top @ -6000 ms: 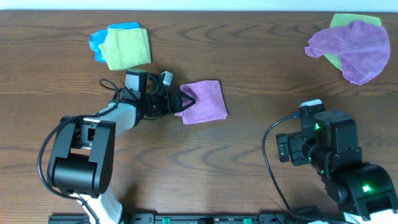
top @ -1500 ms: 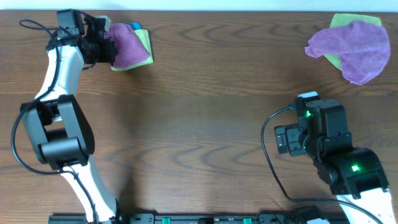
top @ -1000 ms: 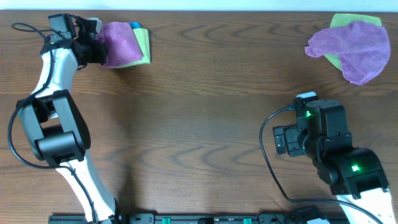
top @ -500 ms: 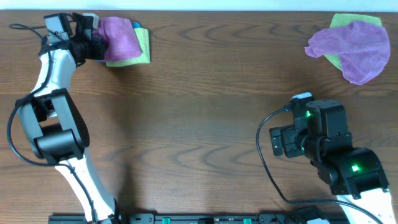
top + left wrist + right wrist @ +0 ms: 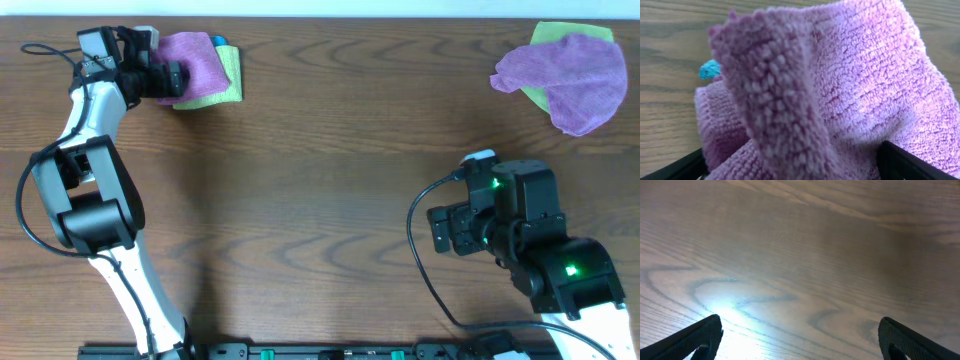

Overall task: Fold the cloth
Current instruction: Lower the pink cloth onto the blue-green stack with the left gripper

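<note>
The pinkish-purple cloth is already on the stack and the left gripper's fingers are open, so the left gripper should next lift away and leave the cloth lying there.
The pinkish-purple cloth lies folded and humped on a lime-green cloth at the far left of the table. My left gripper sits at its left edge. In the left wrist view the cloth fills the frame and a raised fold stands in the middle. My left gripper has its dark fingertips wide apart on either side of the pile, so it is open. No white tag shows. My right gripper hangs open over bare wood at the near right, with nothing between its fingers.
A blue cloth peeks out from under the lime-green one, and shows as a corner in the left wrist view. A bunched violet cloth lies on another lime-green cloth at the far right.
The left arm carried the cloth from mid-table to the far-left stack. In the last second it shifted only slightly there. The right gripper drifted a little left.
</note>
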Available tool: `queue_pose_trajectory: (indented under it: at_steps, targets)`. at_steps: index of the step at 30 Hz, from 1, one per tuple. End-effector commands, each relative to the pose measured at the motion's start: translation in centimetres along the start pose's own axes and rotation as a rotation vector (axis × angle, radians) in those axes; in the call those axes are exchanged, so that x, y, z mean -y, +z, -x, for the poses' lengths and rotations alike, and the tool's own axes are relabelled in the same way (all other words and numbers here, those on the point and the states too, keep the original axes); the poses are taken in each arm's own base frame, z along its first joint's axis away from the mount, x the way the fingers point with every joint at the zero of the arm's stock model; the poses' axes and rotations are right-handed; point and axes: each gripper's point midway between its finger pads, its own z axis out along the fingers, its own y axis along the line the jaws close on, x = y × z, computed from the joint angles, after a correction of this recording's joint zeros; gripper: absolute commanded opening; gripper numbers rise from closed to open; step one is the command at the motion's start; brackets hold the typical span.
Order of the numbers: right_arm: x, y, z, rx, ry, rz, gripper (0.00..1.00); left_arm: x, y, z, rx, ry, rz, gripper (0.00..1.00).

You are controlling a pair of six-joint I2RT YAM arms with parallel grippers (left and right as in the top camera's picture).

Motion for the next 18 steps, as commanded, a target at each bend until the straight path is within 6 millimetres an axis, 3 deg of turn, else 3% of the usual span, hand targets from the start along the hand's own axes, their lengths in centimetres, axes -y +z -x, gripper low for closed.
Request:
queue_pose_trajectory:
  at_steps: [1,11,18]
  targets:
    - [0.0,-0.1,0.0,0.005,0.022,0.007,0.99,-1.2,-1.1,3.0,0.057,0.017,0.067,0.95]
    - [-0.3,-0.1,0.0,0.005,0.019,0.024,0.99,-2.2,-3.8,7.9,0.132,0.036,0.156,0.95]
    - [-0.3,-0.1,0.8,0.037,0.018,0.023,0.99,-1.6,-5.2,7.4,0.053,0.006,0.147,0.95]
